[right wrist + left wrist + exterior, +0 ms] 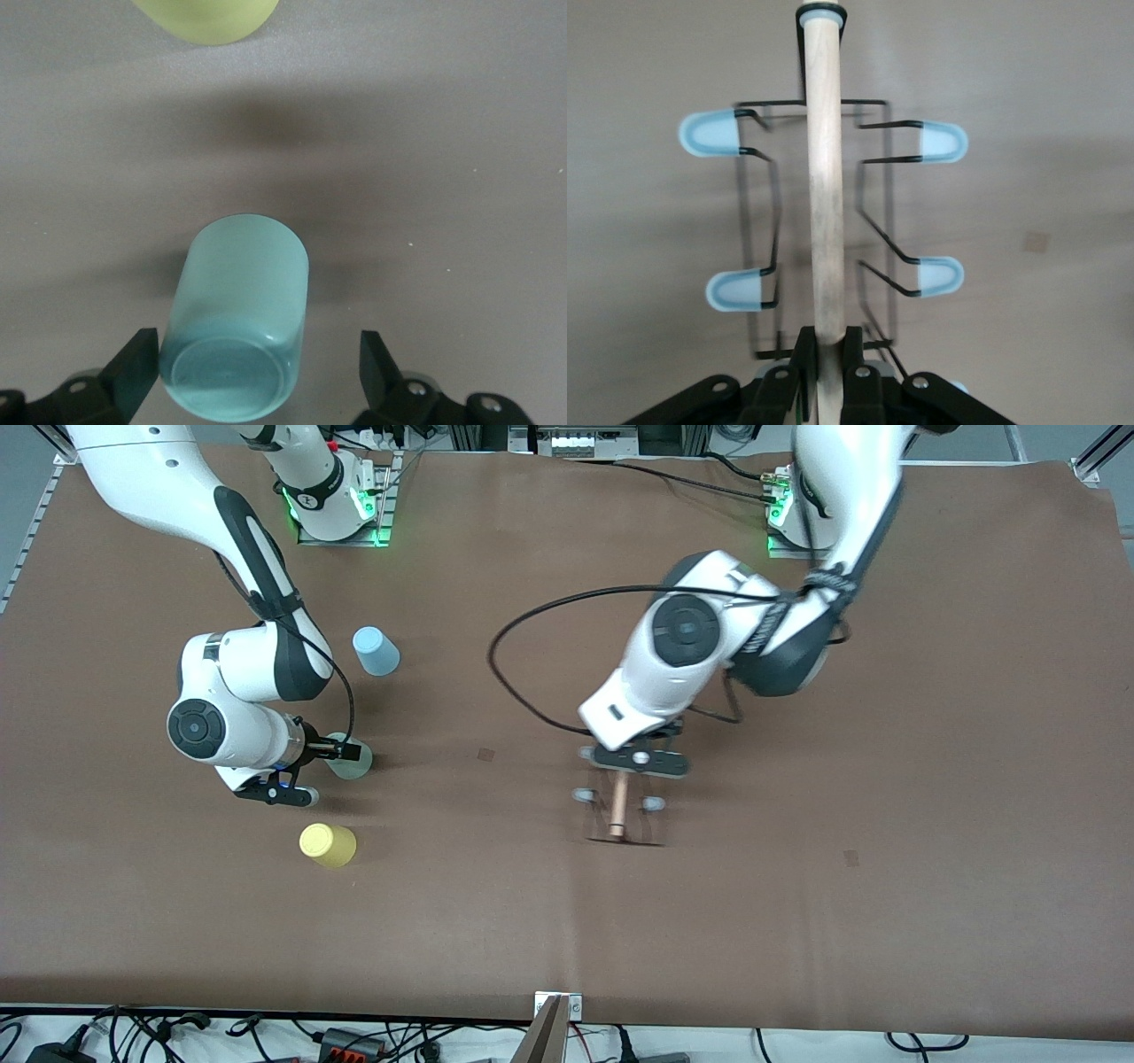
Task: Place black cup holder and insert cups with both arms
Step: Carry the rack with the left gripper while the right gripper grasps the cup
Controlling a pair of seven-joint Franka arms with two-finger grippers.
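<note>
My right gripper grabs the pale green cup by its closed end (353, 762) next, to insert it into the black cup holder (620, 808).
The black cup holder (620, 808) is at the table's middle, its light wooden rod (824, 177) on top and pale blue peg caps (709, 133) to both sides. My left gripper (640, 760) is over it, shut on the rod's end (826, 341). I cannot tell whether the rack's feet touch the table. Toward the right arm's end, a pale green cup (352, 762) stands closed end up (239, 319). My right gripper (323, 772) is open around it (257, 354), one finger (137, 363) close to its side. The yellow cup (328, 845) (208, 18) stands nearer the front camera, the light blue cup (376, 651) farther.
A black cable (532, 602) loops from the left arm over the table, farther from the camera than the holder. Both arm bases (341, 505) stand at the table's edge farthest from the camera. Cables and plugs (354, 1036) lie along the near edge.
</note>
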